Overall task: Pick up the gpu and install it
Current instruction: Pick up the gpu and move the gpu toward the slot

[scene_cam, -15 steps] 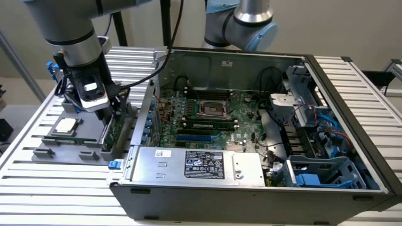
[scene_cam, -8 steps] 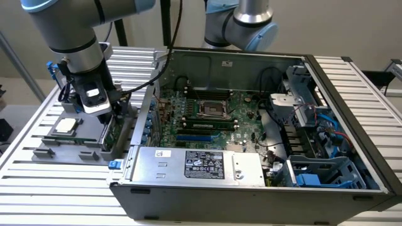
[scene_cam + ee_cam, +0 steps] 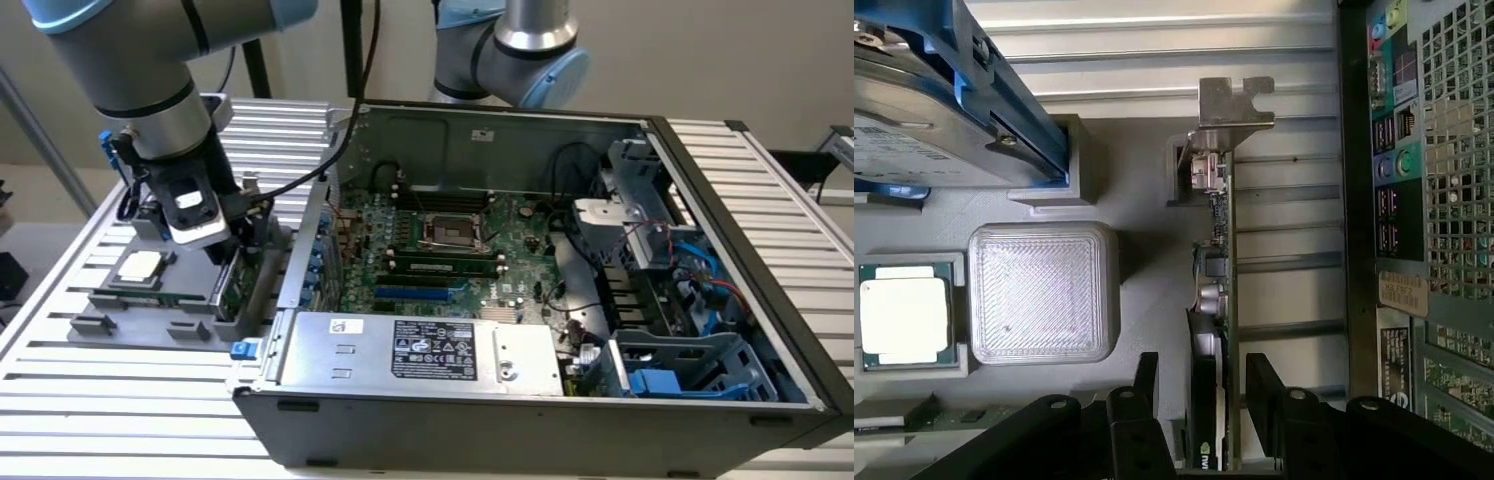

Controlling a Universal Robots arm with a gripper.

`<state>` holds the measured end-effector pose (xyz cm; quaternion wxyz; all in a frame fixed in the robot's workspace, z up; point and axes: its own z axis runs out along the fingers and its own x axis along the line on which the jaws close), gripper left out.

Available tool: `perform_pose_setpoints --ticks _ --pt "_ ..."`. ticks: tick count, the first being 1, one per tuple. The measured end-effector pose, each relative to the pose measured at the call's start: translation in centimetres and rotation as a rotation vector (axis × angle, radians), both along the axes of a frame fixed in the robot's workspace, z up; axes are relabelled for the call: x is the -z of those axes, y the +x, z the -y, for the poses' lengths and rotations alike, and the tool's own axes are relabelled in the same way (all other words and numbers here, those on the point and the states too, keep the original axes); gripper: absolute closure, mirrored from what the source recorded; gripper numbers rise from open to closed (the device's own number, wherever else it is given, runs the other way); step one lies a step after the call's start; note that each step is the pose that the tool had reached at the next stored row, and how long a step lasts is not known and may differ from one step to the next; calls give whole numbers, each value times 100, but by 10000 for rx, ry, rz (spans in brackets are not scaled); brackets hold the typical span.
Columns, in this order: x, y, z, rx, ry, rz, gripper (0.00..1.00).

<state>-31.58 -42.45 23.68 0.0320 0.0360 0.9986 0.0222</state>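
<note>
I need to grab the GPU (image 3: 1214, 300) next by the end opposite its silver bracket to install it in the open computer case.
The gpu (image 3: 1214, 300) stands on edge in a slot of the grey parts fixture (image 3: 1144, 270), silver end bracket (image 3: 1232, 105) at one end, green board on one face and black on the other. My gripper (image 3: 1204, 390) is open and straddles the card, one black finger (image 3: 1146, 385) on the black side and the other on the green side, with small gaps to the card. In the exterior view the gripper (image 3: 230, 240) hangs over the gpu (image 3: 227, 285) at the fixture's end nearest the computer case (image 3: 561, 130).
The fixture also holds a silver hard drive with blue rails (image 3: 934, 110), a square CPU chip (image 3: 904, 315) and a ribbed grey block (image 3: 1039, 290). The open case shows the motherboard (image 3: 454, 250) and power supply (image 3: 414, 350). A second arm (image 3: 514, 50) stands behind the case.
</note>
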Motion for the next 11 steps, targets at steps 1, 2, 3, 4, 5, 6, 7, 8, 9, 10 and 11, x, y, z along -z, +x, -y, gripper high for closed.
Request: perform_pose_setpoints --ticks 1,2,3,4,5,6,7,8,9,10,11 --pt "0 0 -1 -1 -1 -1 52" --pt "0 -1 -3 1 -1 -1 52" --pt "0 -1 -5 1 -1 -1 52" --pt "1 0 -7 0 -1 0 52" --pt "1 1 -9 0 -1 0 52" --pt "1 4 -11 0 0 0 52" --pt "1 8 -11 1 -1 -1 54" --pt "1 15 -12 5 0 -1 54" --pt "1 24 -12 9 -1 -1 54" --pt "1 35 -12 20 -1 -1 61" --pt "1 47 -12 34 -1 0 61"
